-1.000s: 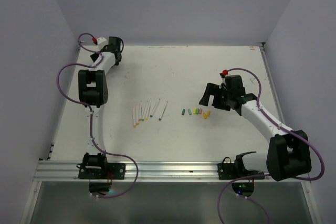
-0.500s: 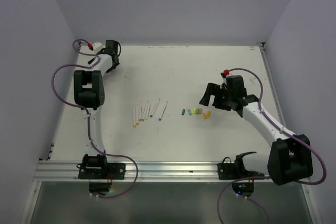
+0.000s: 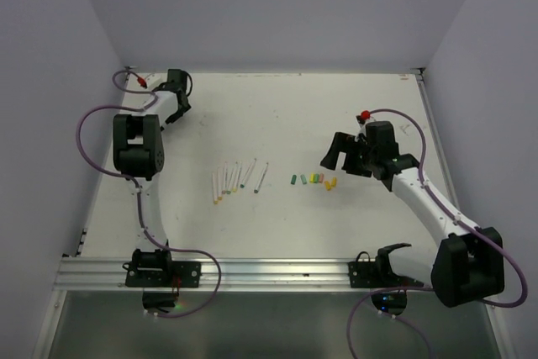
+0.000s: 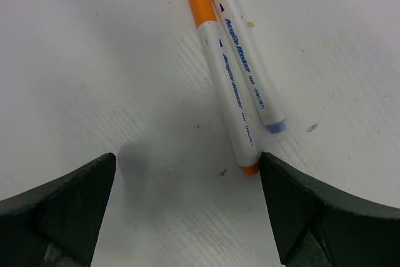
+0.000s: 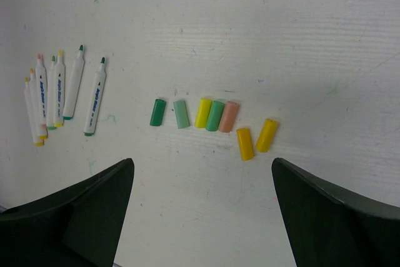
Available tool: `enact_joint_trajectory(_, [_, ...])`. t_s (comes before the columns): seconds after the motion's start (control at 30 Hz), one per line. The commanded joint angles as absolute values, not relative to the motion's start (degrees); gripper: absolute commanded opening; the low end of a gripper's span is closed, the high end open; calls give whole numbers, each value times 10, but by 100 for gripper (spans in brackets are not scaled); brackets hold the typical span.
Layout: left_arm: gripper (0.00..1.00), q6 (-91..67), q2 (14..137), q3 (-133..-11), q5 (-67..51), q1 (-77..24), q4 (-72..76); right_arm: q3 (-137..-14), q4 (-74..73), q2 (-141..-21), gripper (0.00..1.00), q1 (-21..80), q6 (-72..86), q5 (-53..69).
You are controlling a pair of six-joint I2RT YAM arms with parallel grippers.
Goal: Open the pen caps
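Note:
My fingers reach the orange-capped pen only at its orange tail end [image 4: 250, 169], so it isn't time to close yet. My left gripper needs to move toward the pen's white body [image 4: 232, 98] first, then close on the pen.
Several loose pen caps [image 5: 215, 115], in green, yellow and peach, lie in a row on the white table; they also show in the top view [image 3: 312, 179]. Several uncapped white pens [image 5: 59, 89] lie left of them and show in the top view [image 3: 235, 177]. My right gripper [image 5: 203, 217] is open and empty, hovering just right of the caps in the top view [image 3: 339, 157]. My left gripper [image 4: 187, 211] is open and empty at the far left corner [image 3: 178, 90]. Before it lie two capped pens: an orange-capped pen [image 4: 228, 92] and a blue-capped pen [image 4: 247, 60]. The orange pen's end nearly touches the right finger [image 4: 294, 204].
Purple cables [image 3: 92, 119] loop beside the left arm. Walls close the table on the left, back and right. A metal rail [image 3: 252, 271] with both arm bases runs along the near edge.
The left arm has swung its wrist and elbow slightly left and toward the front. The right arm has shifted slightly to the right. Pens and caps have not moved.

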State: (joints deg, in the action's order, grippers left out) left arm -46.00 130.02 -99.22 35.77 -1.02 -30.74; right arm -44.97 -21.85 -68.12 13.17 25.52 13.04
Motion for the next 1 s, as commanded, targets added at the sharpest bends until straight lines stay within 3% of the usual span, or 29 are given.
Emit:
enact_joint_trajectory(0.0, [97,-468,1287,-964,348,-4,-335,-453,-229,-657,96,134,260,137])
enact_joint_trajectory(0.77, [92,-490,1325,-1019,318,44,-358,-439,-220,-664,96,134,260,132])
enact_joint_trajectory(0.87, [88,-489,1328,-1020,318,46,-359,-439,-220,-662,96,134,261,130])
enact_joint_trajectory(0.97, [71,-491,1326,-1015,316,46,-359,-439,-221,-658,96,134,262,129])
